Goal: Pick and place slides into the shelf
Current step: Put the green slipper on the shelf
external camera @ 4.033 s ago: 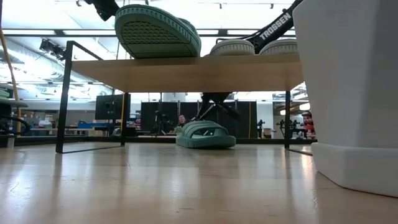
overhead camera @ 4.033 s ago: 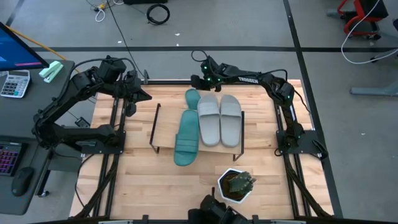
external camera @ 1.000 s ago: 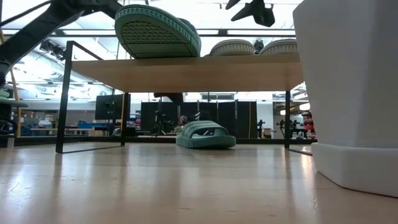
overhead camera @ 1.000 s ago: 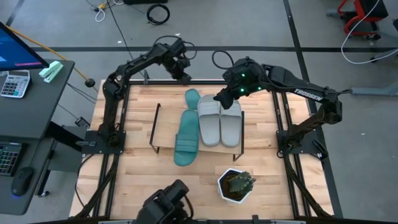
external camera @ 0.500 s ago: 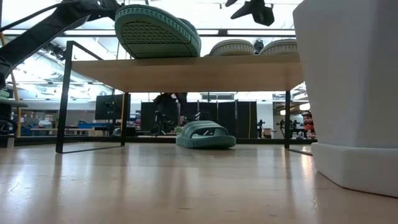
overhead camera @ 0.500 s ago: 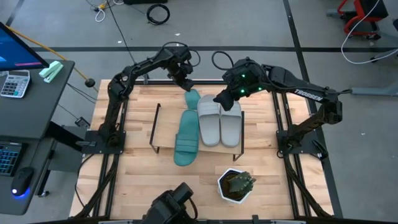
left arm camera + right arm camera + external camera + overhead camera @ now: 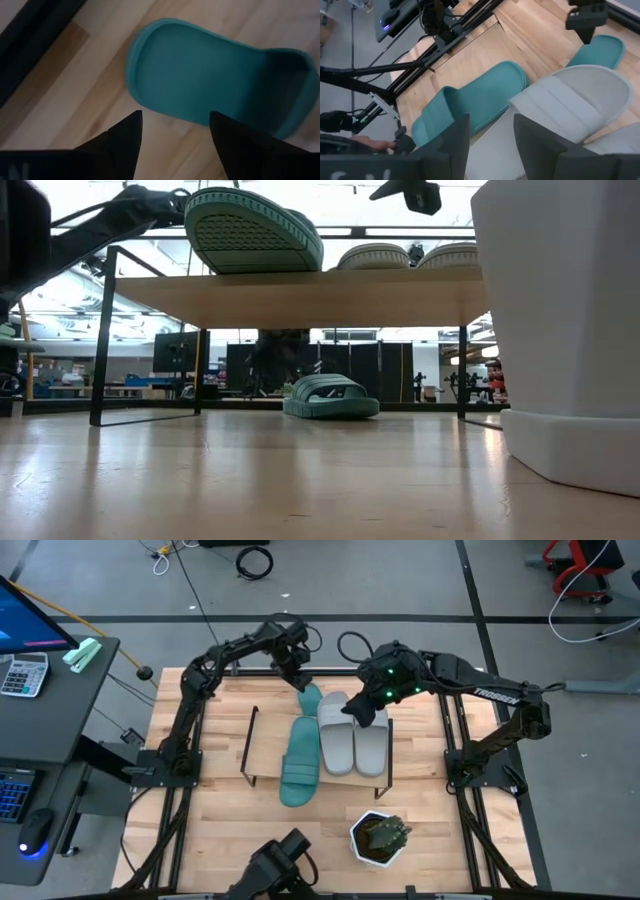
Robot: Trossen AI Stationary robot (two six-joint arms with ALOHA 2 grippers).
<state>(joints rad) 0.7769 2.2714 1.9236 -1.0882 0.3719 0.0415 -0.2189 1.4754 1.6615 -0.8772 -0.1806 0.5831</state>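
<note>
My left gripper grips the teal slide from the table by its heel end (image 7: pixel 311 697) next, to set it on the bare part (image 7: pixel 268 743) of the shelf board beside the other teal slide.
A teal slide (image 7: pixel 309 697) lies sole down on the table just behind the shelf (image 7: pixel 262 745); it also shows in the low view (image 7: pixel 330 395). A second teal slide (image 7: pixel 299 760) and two light grey slides (image 7: pixel 335 735) (image 7: pixel 371 735) lie on the shelf board; the teal one overhangs its near edge. My left gripper (image 7: pixel 298 680) is open just above the far end of the teal slide on the table (image 7: pixel 215 75), its fingers apart from it. My right gripper (image 7: pixel 358 712) is open and empty above the grey slides (image 7: pixel 570 100).
A white hexagonal plant pot (image 7: pixel 378 838) stands near the table's front edge, right of centre, and fills the right of the low view (image 7: pixel 560 330). The left part of the shelf board is bare. A desk with a calculator (image 7: pixel 22 672) stands left of the table.
My left gripper has come from the table's far edge toward the teal slide on the table and gone down to it, and has opened. My right gripper has drifted a little toward the near edge over the grey slides. No slide has moved.
</note>
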